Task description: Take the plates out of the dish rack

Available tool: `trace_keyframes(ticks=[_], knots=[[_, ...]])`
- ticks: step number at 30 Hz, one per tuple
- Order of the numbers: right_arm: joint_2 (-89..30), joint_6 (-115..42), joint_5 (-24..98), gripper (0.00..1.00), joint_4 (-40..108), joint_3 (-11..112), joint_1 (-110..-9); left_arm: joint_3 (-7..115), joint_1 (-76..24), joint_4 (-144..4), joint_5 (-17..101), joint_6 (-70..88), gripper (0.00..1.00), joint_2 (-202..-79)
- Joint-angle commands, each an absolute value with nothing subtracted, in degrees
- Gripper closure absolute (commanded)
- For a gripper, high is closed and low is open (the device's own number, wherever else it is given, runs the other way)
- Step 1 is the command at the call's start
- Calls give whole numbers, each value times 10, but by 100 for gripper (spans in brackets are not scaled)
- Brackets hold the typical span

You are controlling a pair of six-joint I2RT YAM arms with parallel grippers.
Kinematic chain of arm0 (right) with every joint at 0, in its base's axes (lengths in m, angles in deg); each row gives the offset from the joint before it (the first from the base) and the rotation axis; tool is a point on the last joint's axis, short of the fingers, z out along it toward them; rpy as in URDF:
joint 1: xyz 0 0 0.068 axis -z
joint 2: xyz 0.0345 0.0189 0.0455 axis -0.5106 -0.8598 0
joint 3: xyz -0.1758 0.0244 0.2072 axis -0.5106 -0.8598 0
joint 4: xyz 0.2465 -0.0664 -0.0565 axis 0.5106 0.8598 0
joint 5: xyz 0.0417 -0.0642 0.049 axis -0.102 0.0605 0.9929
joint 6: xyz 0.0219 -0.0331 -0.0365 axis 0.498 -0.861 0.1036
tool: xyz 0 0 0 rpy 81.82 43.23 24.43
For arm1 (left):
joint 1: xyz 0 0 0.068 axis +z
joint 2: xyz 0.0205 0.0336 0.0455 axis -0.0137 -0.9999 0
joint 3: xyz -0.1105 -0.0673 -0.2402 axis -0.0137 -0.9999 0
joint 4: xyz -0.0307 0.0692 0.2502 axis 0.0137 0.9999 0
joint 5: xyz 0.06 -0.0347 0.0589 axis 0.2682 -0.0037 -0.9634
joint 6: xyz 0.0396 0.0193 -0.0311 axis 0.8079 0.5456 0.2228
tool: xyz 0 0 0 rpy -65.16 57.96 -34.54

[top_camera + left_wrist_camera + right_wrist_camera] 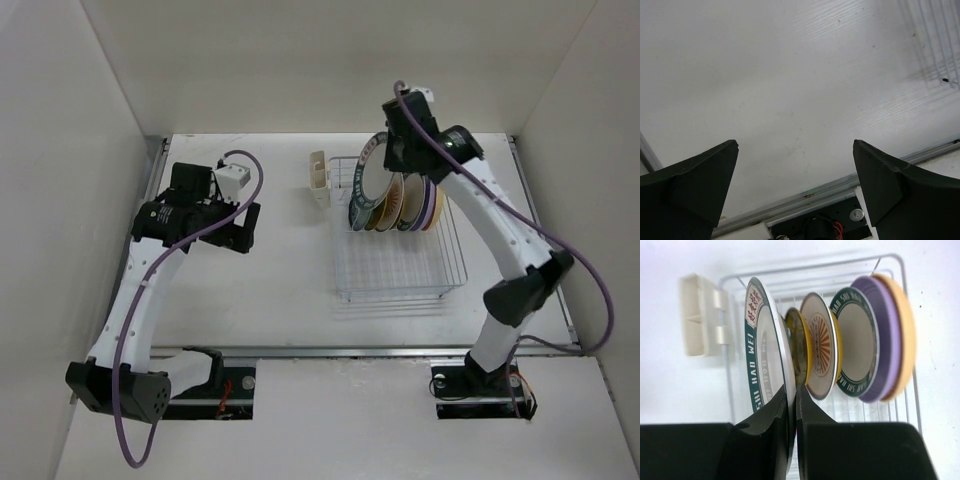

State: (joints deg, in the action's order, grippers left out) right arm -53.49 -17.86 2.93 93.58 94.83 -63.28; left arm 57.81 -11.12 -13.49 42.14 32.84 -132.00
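My left gripper needs to take hold of the white plate by its uncovered rim (pixel 358 183), so that my right gripper becomes free to unload more plates.
The white wire dish rack (pixel 400 262) (pixel 815 277) stands right of the table's centre with several plates on edge at its far end. My right gripper (pixel 398 150) (pixel 793 390) is shut on the rim of the largest plate, white with a teal lettered rim (pixel 362 182) (pixel 762 350), which sits higher than the others. Behind it stand an amber-yellow plate (pixel 801 337), one with an orange centre (pixel 820 347), a smaller teal-rimmed one (pixel 857 342), a lavender one (pixel 887 330) and a tan one (pixel 905 325). My left gripper (pixel 240 228) (pixel 795 150) hangs open over bare table at the left.
A small cream rectangular utensil cup (pixel 319 178) (pixel 697 315) hangs on the rack's left side. White walls close in the table on three sides. A metal rail (pixel 850 182) runs along the near edge by the arm bases.
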Motion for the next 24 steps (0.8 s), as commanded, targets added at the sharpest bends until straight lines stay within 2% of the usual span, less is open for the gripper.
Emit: trace_keyframes(ticks=[1,2,3,6,7,11,16,20,24], knots=[[-444,-161,36,100,937,940,-635,596,-113,-156,500,338,1,-1303],[-430,-161,62,100,921,919,-635,596,-113,-162,514,338,1,-1303],[-416,-166,147,100,895,892,-635,596,-113,-175,543,338,1,-1303],[-373,-181,300,100,749,754,-635,591,-113,-202,595,324,1,-1318],[-367,-181,387,100,665,688,-635,586,-113,-210,608,324,1,-1324],[-392,-148,536,100,512,606,-640,551,-113,-295,632,289,1,-1342],[-456,-95,626,100,394,589,-645,531,-113,-340,616,250,1,-1399],[-464,-88,626,100,345,573,-656,517,-81,-352,583,245,11,-1420],[-469,-74,650,100,300,540,-656,481,-56,-389,591,245,14,-1420]])
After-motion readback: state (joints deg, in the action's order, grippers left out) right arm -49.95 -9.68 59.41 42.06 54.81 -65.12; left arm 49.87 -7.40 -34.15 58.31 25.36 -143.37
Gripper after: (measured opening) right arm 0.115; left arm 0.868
